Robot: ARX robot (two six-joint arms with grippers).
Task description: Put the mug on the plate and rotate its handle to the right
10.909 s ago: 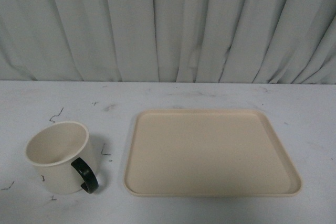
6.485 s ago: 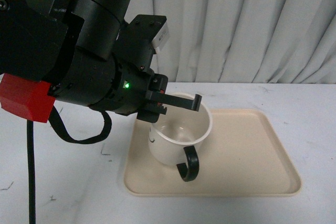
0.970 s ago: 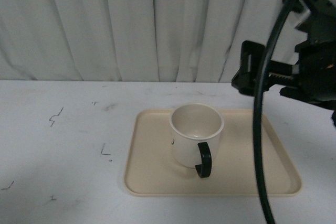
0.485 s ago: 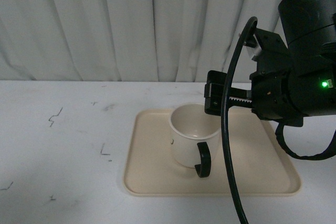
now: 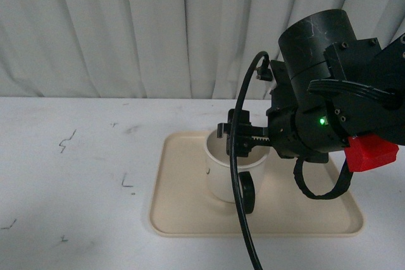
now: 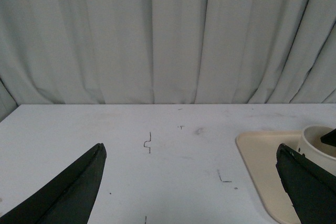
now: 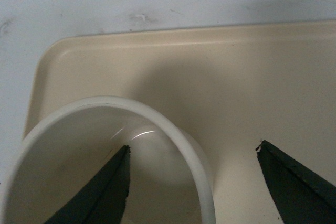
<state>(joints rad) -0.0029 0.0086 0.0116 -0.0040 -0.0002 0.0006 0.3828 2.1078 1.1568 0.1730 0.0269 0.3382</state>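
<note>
The mug's handle needs to be rotated, so the robot's right gripper will next grab the mug on the plate (image 5: 177, 207) by its rim (image 5: 256, 151).
The cream mug (image 5: 220, 178) stands upright on the beige plate (image 5: 190, 219), left of the plate's middle. Its black handle (image 5: 248, 195) points toward the front edge of the table. My right gripper (image 5: 237, 137) is open at the mug's rim. In the right wrist view the gripper (image 7: 192, 147) straddles the mug's wall (image 7: 173, 129): one finger (image 7: 105, 192) is inside the mug, the other (image 7: 299, 182) is outside over the plate (image 7: 236, 77). My left gripper (image 6: 191, 182) is open and empty over the bare table, left of the plate (image 6: 257, 153) and mug (image 6: 317, 140).
A white table (image 5: 76, 175) with small dark marks lies under everything. A grey curtain (image 5: 158, 30) hangs behind it. The right arm's black cable (image 5: 239, 181) hangs in front of the mug.
My right arm has moved left and down from the right side until its open jaws straddle the mug's rim. The mug has moved from the table onto the plate.
</note>
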